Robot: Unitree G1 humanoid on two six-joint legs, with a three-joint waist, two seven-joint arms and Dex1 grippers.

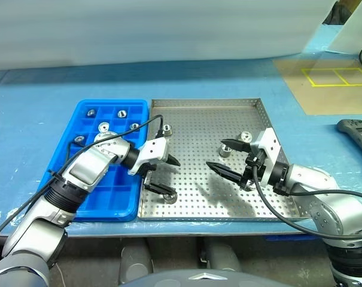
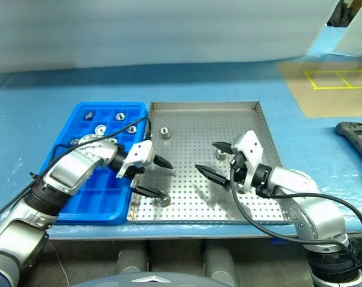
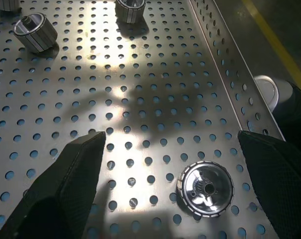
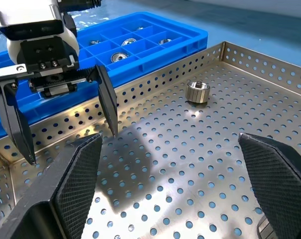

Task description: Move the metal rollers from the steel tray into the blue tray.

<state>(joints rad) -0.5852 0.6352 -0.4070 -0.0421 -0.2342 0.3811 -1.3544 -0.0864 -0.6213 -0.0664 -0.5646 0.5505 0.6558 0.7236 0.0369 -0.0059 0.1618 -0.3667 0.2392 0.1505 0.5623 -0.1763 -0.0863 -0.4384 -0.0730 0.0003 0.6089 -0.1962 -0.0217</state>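
Observation:
My left gripper is still too high to close on the metal roller (image 1: pixel 170 198) and lowers next, as the steel tray's perforated bottom shows between the gripper's fingers and the roller.
The steel tray (image 1: pixel 198 106) lies in the middle of the table, with the blue tray (image 1: pixel 61 179) against its left side. Loose metal rollers stand in the steel tray: one near the back left (image 1: pixel 166 129), three on the right (image 1: pixel 245 136) (image 1: pixel 225 150) side, and one at the front left (image 1: pixel 170 197). My left gripper (image 1: pixel 167 175) is open just above that front-left roller (image 3: pixel 205 188), which sits between its fingers without touching them. My right gripper (image 1: pixel 216 154) is open and empty over the tray's right half. Several rollers (image 1: pixel 103 126) sit in the blue tray's far compartments.
A black handheld device (image 1: pixel 355 128) lies at the right edge of the table. A brown mat with yellow lines (image 1: pixel 336 76) is at the back right. The table's front edge runs just below both trays.

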